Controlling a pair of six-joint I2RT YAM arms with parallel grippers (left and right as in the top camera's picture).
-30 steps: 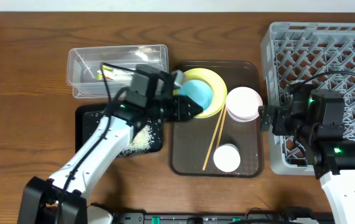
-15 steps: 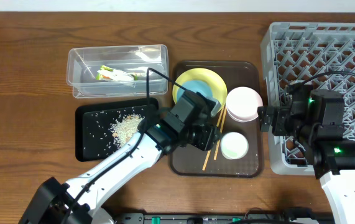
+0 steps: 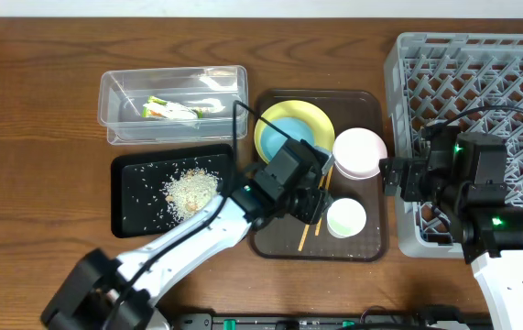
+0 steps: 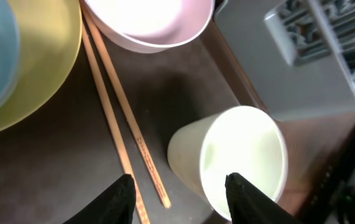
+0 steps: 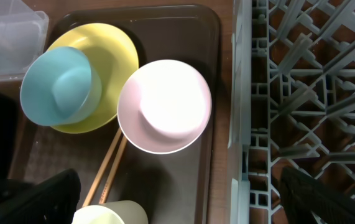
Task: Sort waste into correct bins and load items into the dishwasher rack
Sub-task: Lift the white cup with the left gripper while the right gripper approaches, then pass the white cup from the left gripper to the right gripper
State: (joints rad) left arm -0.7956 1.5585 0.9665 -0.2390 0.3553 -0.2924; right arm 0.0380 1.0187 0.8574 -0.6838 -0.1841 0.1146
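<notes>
I will next pinch the small white cup's rim on the chopsticks side with my left gripper, one finger inside. The cup's base then stays free to hand over.
My left gripper [image 3: 313,207] [image 4: 180,186] is open and empty, low over the brown tray. One finger is over the mouth of the small white cup [image 3: 346,217] [image 4: 245,155], the other beside the chopsticks [image 3: 303,238] [image 4: 118,112]. The light blue bowl [image 3: 287,137] sits on the yellow plate [image 3: 321,121], with the pinkish-white bowl [image 3: 360,152] [image 5: 165,106] to its right. My right gripper [image 3: 391,174] [image 5: 177,199] is open and empty between the tray and the grey dishwasher rack [image 3: 481,73]. The wrapper [image 3: 171,110] lies in the clear tub [image 3: 124,101]. Rice [image 3: 190,190] lies in the black tray [image 3: 133,215].
The brown serving tray [image 3: 371,243] holds the dishes, close against the rack's left wall. The clear tub and black tray lie left of it. My left arm stretches across the black tray's lower right corner.
My left gripper has left the light blue bowl on the yellow plate and moved down-right to the cup. The cup now sits slightly further up-right. The right arm has not moved.
</notes>
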